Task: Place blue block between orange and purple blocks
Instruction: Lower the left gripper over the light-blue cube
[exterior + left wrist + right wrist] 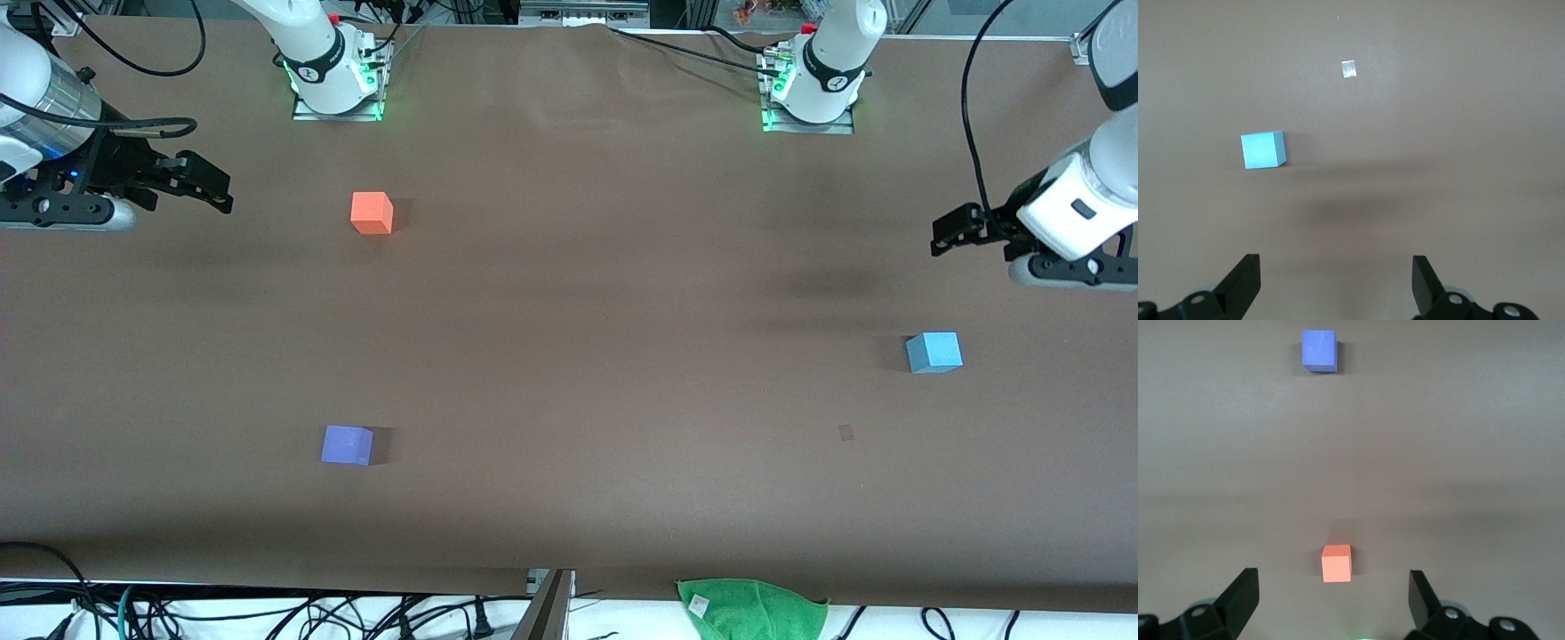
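Observation:
The blue block needs to go between the orange and purple blocks, so my left gripper will grab the blue block's opposite sides next.
The blue block is a light sky-blue cube on the table toward the left arm's end; it also shows in the left wrist view. My left gripper hangs open and empty over the table by that end, apart from the blue block. The orange block sits toward the right arm's end, far from the front camera. The purple block sits nearer the front camera than the orange one. Both show in the right wrist view, orange and purple. My right gripper is open and empty, held high at the right arm's end.
A green cloth lies at the table's front edge. A small pale tape mark is on the brown table, also seen in the left wrist view. Cables run along the front edge.

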You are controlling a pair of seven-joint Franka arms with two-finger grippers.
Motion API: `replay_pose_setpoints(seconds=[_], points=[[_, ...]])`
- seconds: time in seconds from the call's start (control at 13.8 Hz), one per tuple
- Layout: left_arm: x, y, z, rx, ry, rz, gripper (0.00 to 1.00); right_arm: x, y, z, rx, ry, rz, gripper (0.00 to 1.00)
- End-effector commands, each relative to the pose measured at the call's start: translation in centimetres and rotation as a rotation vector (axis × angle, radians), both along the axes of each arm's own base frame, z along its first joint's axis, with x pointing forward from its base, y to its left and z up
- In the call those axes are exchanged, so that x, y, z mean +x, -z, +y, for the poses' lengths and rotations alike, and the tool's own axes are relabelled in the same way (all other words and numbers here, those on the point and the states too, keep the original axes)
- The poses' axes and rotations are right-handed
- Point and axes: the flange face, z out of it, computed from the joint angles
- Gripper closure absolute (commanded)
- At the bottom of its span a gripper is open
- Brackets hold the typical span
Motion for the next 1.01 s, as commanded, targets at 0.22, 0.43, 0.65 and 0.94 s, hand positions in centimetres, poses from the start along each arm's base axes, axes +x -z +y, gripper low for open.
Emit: replay_pose_setpoints(seconds=[0.22,0.43,0.65,0.94], points=[[4.0,7.6,6.9,0.029,-0.038,0.051,0.00,-0.5,-0.4,0.1,0.018,-0.013,-0.006,0.01],[6.2,14.5,8.8,0.101,-0.011,0.071,0.00,-0.4,-0.4,0.1,0.020,-0.013,-0.007,0.01],[6.3,22.5,10.9,0.086,-0.009,0.117,0.00,-0.4,-0.4,0.0,0.020,-0.011,-0.007,0.01],[5.8,29.1,13.5,0.066,0.033,0.098,0.00,-0.4,-0.4,0.1,0.020,-0.013,-0.007,0.01]])
